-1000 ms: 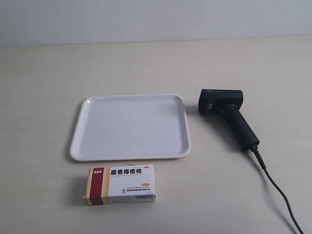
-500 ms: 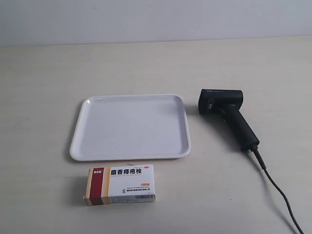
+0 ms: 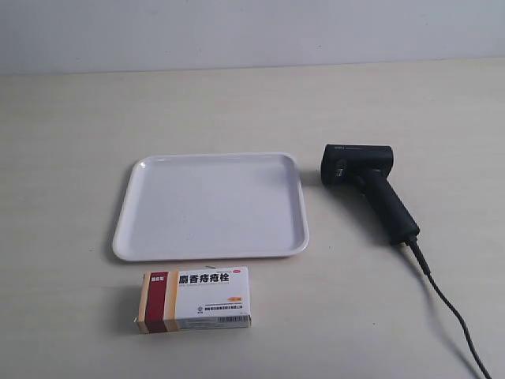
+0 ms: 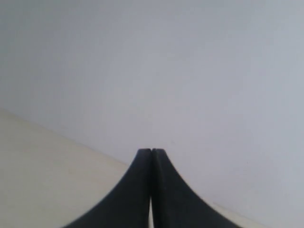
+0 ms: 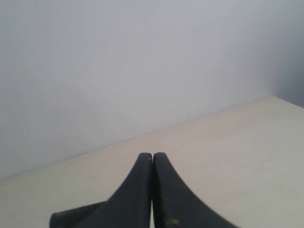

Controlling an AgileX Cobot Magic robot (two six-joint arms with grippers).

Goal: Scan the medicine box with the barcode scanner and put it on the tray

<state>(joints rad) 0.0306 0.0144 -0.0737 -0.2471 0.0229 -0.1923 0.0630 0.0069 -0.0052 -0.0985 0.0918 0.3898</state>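
Observation:
I need to keep the medicine box's barcode [image 3: 233,320] free for the scanner, so I should grab the medicine box with my left gripper by its red-striped end [image 3: 159,299].
The medicine box [image 3: 195,298], white with a dark red and tan stripe at its left end, lies flat on the table just in front of the tray [image 3: 129,223]. The white tray holds nothing. To its right the black barcode scanner [image 3: 368,188] lies on its side, its cable [image 3: 451,316] trailing to the near right corner. No arm shows in the exterior view. My left gripper [image 4: 152,151] is shut with nothing in it, facing the wall above the table edge. My right gripper [image 5: 152,155] is shut and empty too; a dark shape [image 5: 76,217] shows beside it.
The pale table [image 3: 71,142] stretches wide around the three objects. A plain grey-white wall [image 3: 252,31] stands behind its far edge.

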